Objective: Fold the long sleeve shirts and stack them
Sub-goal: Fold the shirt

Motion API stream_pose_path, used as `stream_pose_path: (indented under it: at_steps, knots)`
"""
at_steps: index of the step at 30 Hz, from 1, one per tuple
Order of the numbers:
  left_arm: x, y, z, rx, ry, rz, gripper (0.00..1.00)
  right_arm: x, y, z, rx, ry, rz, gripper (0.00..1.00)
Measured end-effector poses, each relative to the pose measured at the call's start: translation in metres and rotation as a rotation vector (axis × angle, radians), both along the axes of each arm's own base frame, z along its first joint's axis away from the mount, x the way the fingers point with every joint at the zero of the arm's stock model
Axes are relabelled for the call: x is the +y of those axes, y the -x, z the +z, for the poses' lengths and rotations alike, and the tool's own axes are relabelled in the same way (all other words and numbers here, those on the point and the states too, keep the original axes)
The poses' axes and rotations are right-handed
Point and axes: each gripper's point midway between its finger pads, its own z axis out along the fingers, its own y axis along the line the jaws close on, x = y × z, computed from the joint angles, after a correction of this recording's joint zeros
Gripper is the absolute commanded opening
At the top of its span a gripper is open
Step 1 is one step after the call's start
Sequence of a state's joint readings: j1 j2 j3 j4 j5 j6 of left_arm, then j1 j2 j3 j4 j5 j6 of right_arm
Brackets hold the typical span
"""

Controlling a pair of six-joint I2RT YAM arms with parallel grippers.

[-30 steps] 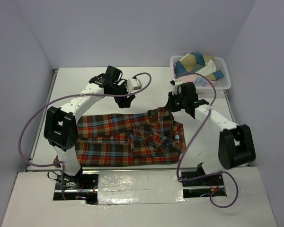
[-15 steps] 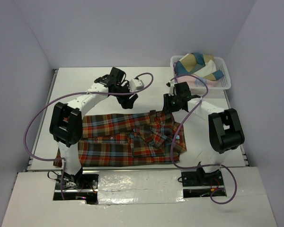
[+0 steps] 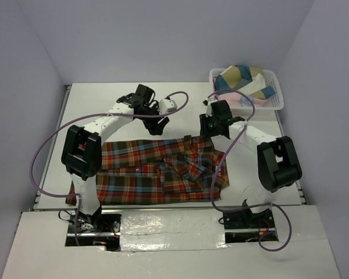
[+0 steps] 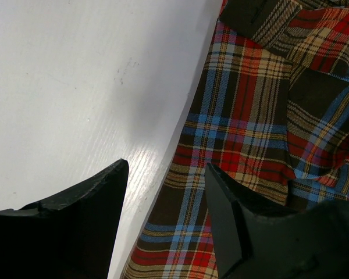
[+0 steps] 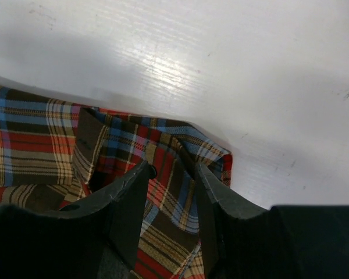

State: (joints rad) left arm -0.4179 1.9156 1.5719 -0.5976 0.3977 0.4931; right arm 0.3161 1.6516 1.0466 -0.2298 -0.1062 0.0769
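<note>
I need to grab the sleeve end (image 3: 206,139) (image 5: 179,156) lying by the shirt's far corner with my right gripper next. Then it will pull the sleeve end back toward my base, within reach of my left gripper.
A red-orange, brown and blue plaid long sleeve shirt (image 3: 157,168) lies spread on the white table, collar end to the right. My left gripper (image 3: 155,125) is open just above the shirt's far edge. In the left wrist view the cloth edge (image 4: 244,116) runs between the spread fingers of the left gripper (image 4: 166,168). My right gripper (image 3: 209,129) is open over the shirt's far right corner. In the right wrist view a folded plaid corner (image 5: 168,145) lies between and below the tips of the right gripper (image 5: 171,168). Neither gripper holds anything.
A white slotted basket (image 3: 274,93) at the far right corner holds more bunched cloth in tan, blue and white (image 3: 239,79). Purple cables loop over both arms. Bare table (image 3: 104,99) lies beyond the shirt.
My right arm has folded in and its gripper has shifted left to the shirt's far right corner. My left gripper has dropped slightly toward the far edge. The shirt has hardly moved.
</note>
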Motion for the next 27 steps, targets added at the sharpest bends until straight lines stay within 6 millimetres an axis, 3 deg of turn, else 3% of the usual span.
stream_pose_path:
  at_steps: [4,7,13,18,27]
  knots:
    - [0.0,0.0,0.0,0.0,-0.001,0.0,0.68,0.0,0.004,-0.003,0.019,0.013,-0.011,0.46]
    - [0.001,0.0,-0.001,0.0,-0.003,0.001,0.68,-0.008,0.005,-0.006,0.029,0.04,-0.054,0.56]
    - [0.004,0.005,-0.01,0.02,-0.019,0.002,0.68,-0.012,0.004,-0.003,0.023,0.041,-0.086,0.66]
    - [0.007,0.009,-0.016,0.034,-0.03,0.003,0.68,-0.013,0.002,0.012,-0.003,0.003,-0.11,0.64]
    - [0.008,0.008,-0.016,0.029,-0.039,0.008,0.68,-0.012,0.008,-0.002,0.057,-0.018,-0.136,0.64]
